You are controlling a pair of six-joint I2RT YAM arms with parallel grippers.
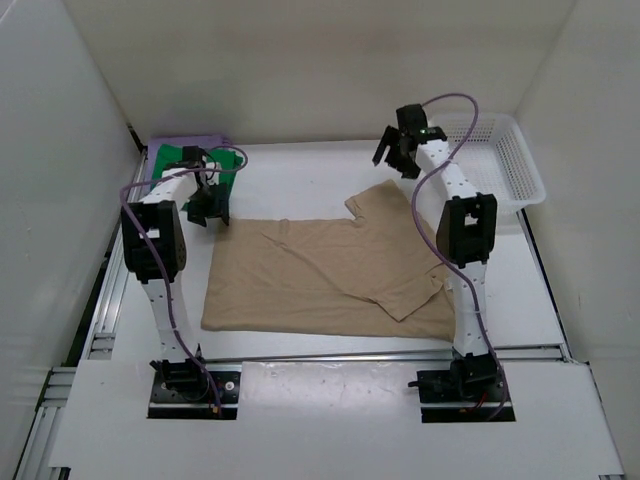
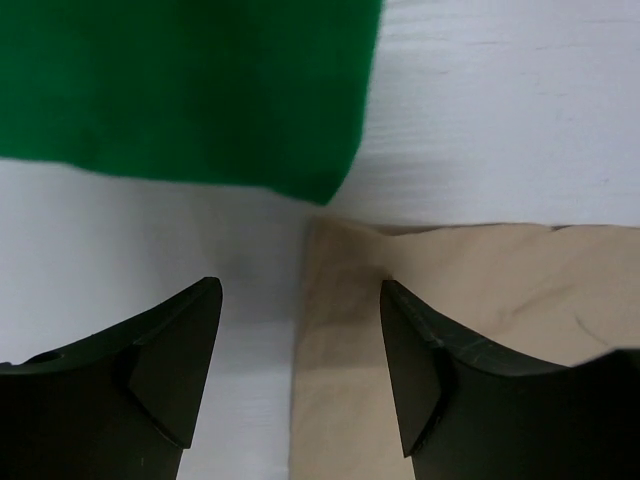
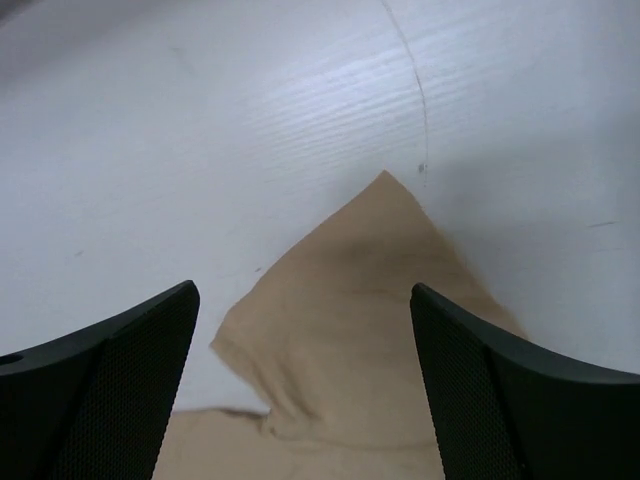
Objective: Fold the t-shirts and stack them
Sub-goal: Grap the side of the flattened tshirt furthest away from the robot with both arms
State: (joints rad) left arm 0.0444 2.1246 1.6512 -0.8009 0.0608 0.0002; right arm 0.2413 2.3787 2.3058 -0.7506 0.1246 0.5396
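Note:
My left gripper should next grab the tan t-shirt by its far corner nearest the green t-shirt (image 1: 168, 164), to fold the far side of the t-shirt inward.
The tan t-shirt (image 1: 325, 270) lies spread on the table's middle, one sleeve folded over at the lower right. The green t-shirt (image 1: 168, 164) lies folded on the lavender t-shirt (image 1: 185, 141) at the back left. My left gripper (image 1: 208, 208) is open and empty, low over the tan shirt's far-left corner (image 2: 420, 300), its jaws straddling the shirt's left edge; the green shirt (image 2: 190, 85) lies just beyond. My right gripper (image 1: 400, 150) is open and empty, raised above the tan shirt's far sleeve (image 3: 350, 310).
A white mesh basket (image 1: 500, 160) stands at the back right. White walls close in the table on the left, back and right. An aluminium rail runs along the front edge.

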